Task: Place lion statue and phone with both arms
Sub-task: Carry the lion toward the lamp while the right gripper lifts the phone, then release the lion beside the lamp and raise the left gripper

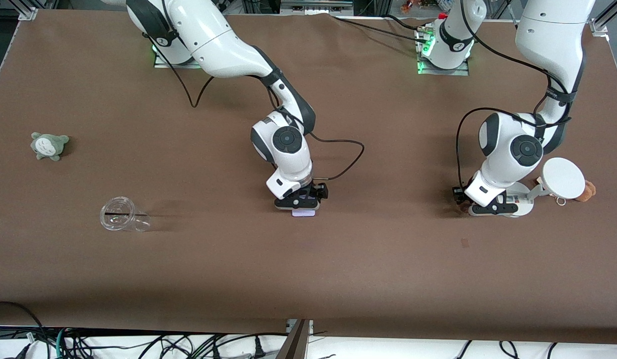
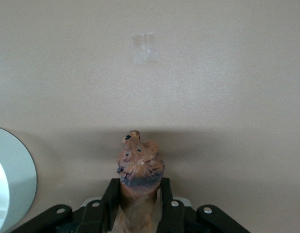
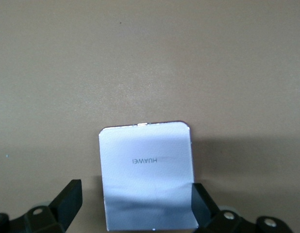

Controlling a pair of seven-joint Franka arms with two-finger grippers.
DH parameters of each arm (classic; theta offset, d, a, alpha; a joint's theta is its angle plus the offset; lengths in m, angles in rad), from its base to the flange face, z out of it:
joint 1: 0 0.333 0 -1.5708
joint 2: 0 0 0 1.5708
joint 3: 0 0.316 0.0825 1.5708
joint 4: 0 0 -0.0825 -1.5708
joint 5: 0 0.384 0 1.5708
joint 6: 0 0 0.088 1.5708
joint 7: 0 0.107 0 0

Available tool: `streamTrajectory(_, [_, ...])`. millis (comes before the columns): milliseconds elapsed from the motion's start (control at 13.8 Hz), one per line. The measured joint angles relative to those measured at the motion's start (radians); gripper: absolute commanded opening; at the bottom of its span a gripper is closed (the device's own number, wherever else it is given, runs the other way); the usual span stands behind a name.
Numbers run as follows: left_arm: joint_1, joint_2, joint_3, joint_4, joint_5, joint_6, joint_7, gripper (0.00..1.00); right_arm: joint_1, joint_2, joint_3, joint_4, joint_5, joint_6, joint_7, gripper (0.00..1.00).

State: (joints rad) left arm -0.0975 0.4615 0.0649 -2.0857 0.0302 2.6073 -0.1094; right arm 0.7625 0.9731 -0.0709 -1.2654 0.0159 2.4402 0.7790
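The lion stands low on the tabletop, with its shadow close behind its head in the left wrist view, so my left gripper needs to open now.
The lion statue (image 2: pixel 139 162), reddish-brown, sits between the fingers of my left gripper (image 2: pixel 139 183), which is shut on it. In the front view that gripper (image 1: pixel 488 208) is low at the table beside the white stand, and the hand hides the lion. The phone (image 3: pixel 146 174), pale lavender-white, lies flat on the table. My right gripper (image 3: pixel 136 185) is open around it, one finger (image 3: pixel 202 203) at its edge, the other apart from it. In the front view the phone (image 1: pixel 304 213) peeks out under the right gripper (image 1: pixel 301 202) at the table's middle.
A white stand with a disc (image 1: pixel 562 178) stands by the left gripper; its round base shows in the left wrist view (image 2: pixel 11 179). A tan-brown plush (image 1: pixel 588 191) lies beside the disc. A grey-green plush (image 1: pixel 49 145) and an upright clear cup (image 1: pixel 122 215) sit toward the right arm's end.
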Motion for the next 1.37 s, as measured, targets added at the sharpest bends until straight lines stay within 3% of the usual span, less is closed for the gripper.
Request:
streamTrajectory(72, [0.004, 0.005, 0.0, 0.0, 0.01, 0.003, 0.003, 1.0, 0.0, 0.001, -0.001, 0.0, 0.0, 0.001, 0.0, 1.0])
streamTrajectory(434, [0.021, -0.002, 0.0, 0.011, 0.032, 0.019, 0.007, 1.0, 0.0, 0.006, -0.009, 0.002, -0.011, 0.011, 0.001, 1.0])
streamTrajectory(651, [0.021, -0.057, -0.008, 0.02, 0.033, -0.02, 0.007, 1.0, 0.0, 0.006, -0.013, 0.013, -0.012, 0.011, 0.001, 1.0])
streamTrajectory(940, [0.021, -0.223, -0.039, 0.062, 0.033, -0.26, 0.005, 1.0, 0.0, 0.006, -0.023, 0.016, -0.013, 0.012, 0.001, 1.0])
streamTrajectory(1373, [0.021, -0.424, -0.053, 0.232, 0.032, -0.744, 0.005, 1.0, 0.001, 0.006, -0.028, 0.019, -0.057, 0.016, 0.001, 1.0])
